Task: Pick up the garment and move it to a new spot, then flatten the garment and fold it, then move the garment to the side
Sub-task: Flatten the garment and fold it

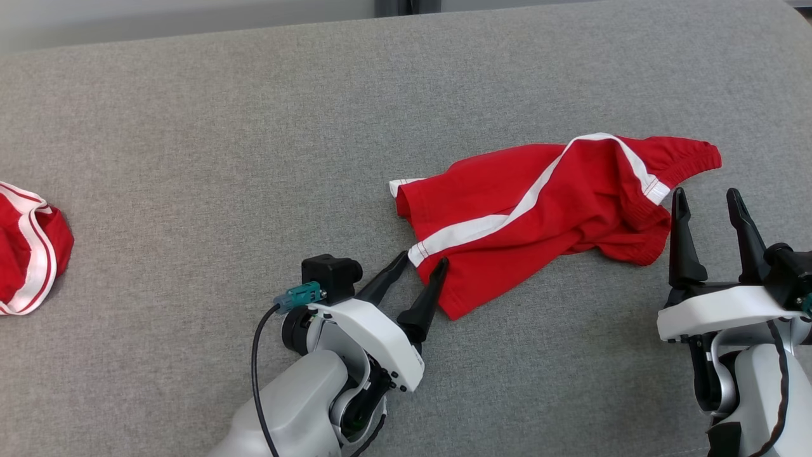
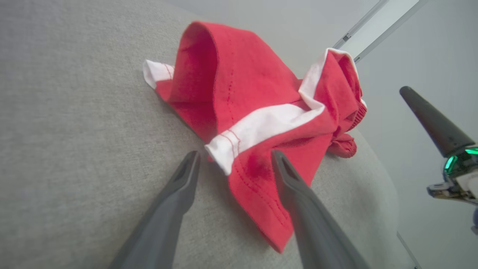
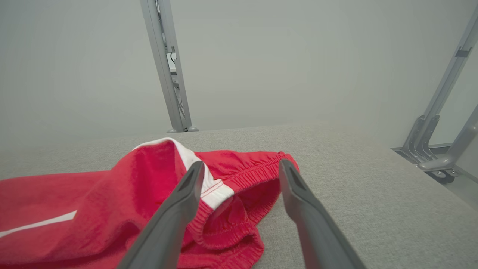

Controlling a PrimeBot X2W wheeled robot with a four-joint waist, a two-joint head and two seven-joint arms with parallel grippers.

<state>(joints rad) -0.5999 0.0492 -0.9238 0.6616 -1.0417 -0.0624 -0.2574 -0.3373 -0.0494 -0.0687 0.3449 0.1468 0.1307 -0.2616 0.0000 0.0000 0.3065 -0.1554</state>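
My right gripper needs to grab the white stripe's waistband end [image 3: 217,194] next, because the waistband stands up in a raised edge [image 3: 244,180] while the legs lie loose.
The garment [image 1: 539,209] is a pair of red shorts with white side stripes, lying crumpled on the grey fabric surface [image 1: 254,127] right of centre. My left gripper [image 1: 424,261] is open at its lower-left hem corner, one finger on each side of the white stripe end [image 2: 224,147]. The left wrist view shows that hem [image 2: 257,186] lying between the fingers. My right gripper [image 1: 707,198] is open just right of the elastic waistband [image 3: 242,170], held a little above the surface. In the left wrist view, a right finger [image 2: 433,119] appears at the right edge.
A second red garment with white stripes [image 1: 28,257] lies at the far left edge. Grey metal frame legs [image 3: 168,67] stand beyond the surface's far edge, and more frame parts [image 3: 437,145] stand at the right. Bare grey fabric lies between the two garments.
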